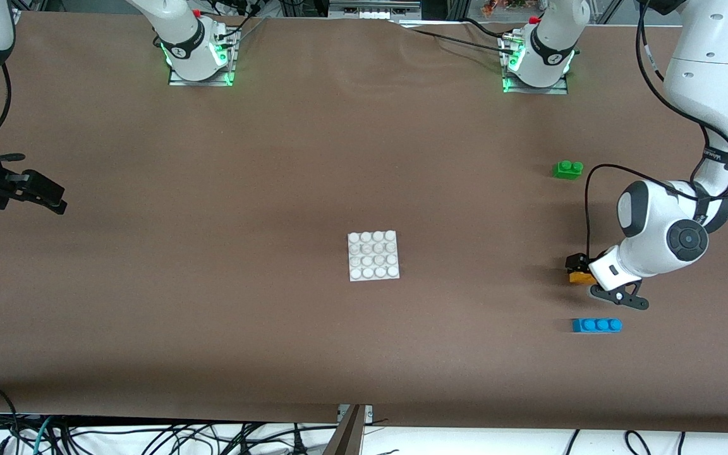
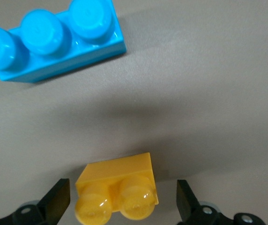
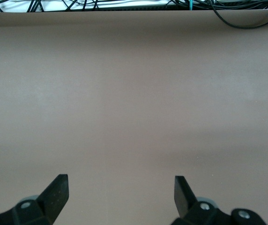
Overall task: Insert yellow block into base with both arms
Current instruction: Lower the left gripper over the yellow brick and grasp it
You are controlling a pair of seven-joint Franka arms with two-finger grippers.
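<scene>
My left gripper should grab the yellow block [image 1: 580, 277] by its sides next. Then the block can go into the white studded base.
The yellow block [image 1: 580, 277] sits on the table toward the left arm's end, studs up. My left gripper [image 1: 582, 270] is low over it and open. In the left wrist view the yellow block [image 2: 117, 187] lies between the two fingers of the left gripper [image 2: 122, 197], with a gap on each side. The white studded base [image 1: 373, 255] lies flat at mid-table with nothing on it. My right gripper [image 1: 45, 193] waits open over bare table at the right arm's end; the right wrist view shows the right gripper [image 3: 121, 187] with only tablecloth between its fingers.
A blue three-stud brick [image 1: 596, 325] lies nearer to the front camera than the yellow block; it also shows in the left wrist view [image 2: 49, 40]. A green two-stud brick [image 1: 568, 169] lies farther from the camera. Cables hang past the table's front edge.
</scene>
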